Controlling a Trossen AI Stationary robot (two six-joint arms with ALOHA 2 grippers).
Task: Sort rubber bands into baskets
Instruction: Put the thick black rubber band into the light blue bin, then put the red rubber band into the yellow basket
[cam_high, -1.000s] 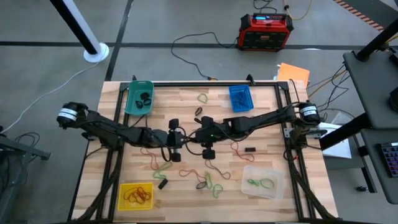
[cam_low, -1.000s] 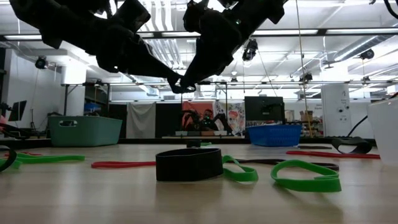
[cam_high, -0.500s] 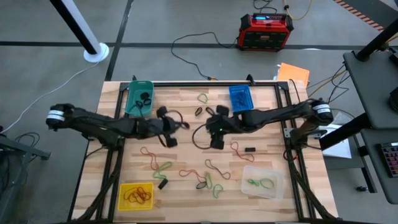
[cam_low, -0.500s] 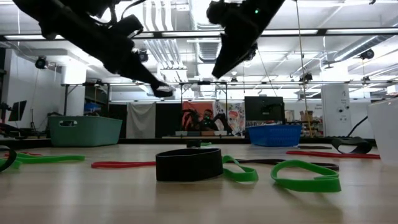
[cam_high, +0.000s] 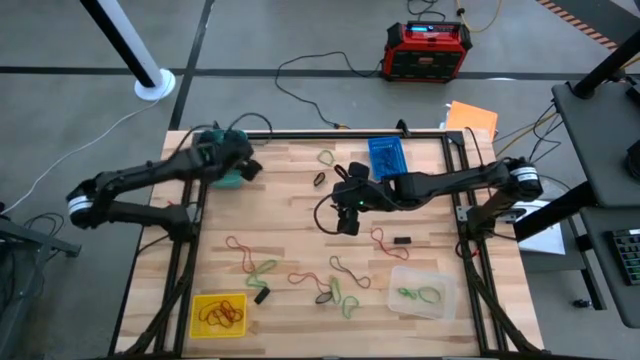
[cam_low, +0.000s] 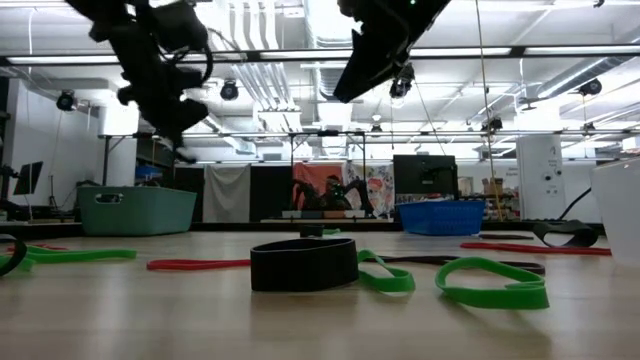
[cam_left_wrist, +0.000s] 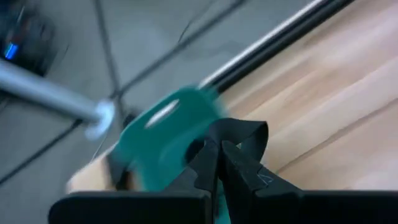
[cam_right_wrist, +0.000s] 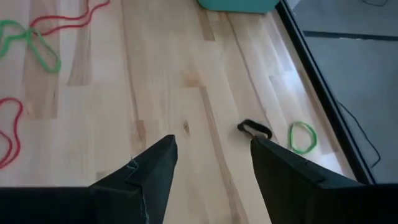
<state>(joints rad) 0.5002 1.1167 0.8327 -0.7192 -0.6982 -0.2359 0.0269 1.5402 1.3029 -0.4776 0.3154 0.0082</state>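
Observation:
The black rubber band's folded loop (cam_left_wrist: 247, 132) sticks past the teal basket's rim (cam_left_wrist: 217, 106), so my left gripper now keeps hold of the rubber band. I should move it about 5 cm across, farther over the basket, and lower it about 4 cm before letting go.
My left gripper (cam_high: 236, 162) hangs over the teal basket (cam_high: 214, 165) at the table's far left, shut on a black rubber band (cam_left_wrist: 241, 133). In the low view it (cam_low: 178, 148) is just above the basket (cam_low: 137, 210). My right gripper (cam_high: 346, 206) (cam_right_wrist: 211, 162) hovers open over the table's middle with nothing between its fingers. The blue basket (cam_high: 387, 157) stands at the far edge. The yellow basket (cam_high: 218, 314) and the clear basket (cam_high: 420, 292) stand at the near edge. Loose red, green and black rubber bands lie flat on the wood. My left gripper pinches the black rubber band between its two fingers, and a folded loop of it (cam_left_wrist: 249, 128) sticks out past the fingertips. The fingers slant downward toward the teal basket. The band is lifted clear of table and basket.
Loose bands lie on the near half of the table: red (cam_high: 240, 248), green (cam_high: 262, 268), red (cam_high: 384, 240). A green band (cam_high: 326, 157) and a black one (cam_high: 320, 179) lie near the blue basket. A wide black band (cam_low: 303, 264) lies close to the low camera.
My left gripper has swung from the table's middle toward the far left edge, rising and turning, and carried the black band to above the teal basket. My right gripper has opened, let go of that band, and risen a little.

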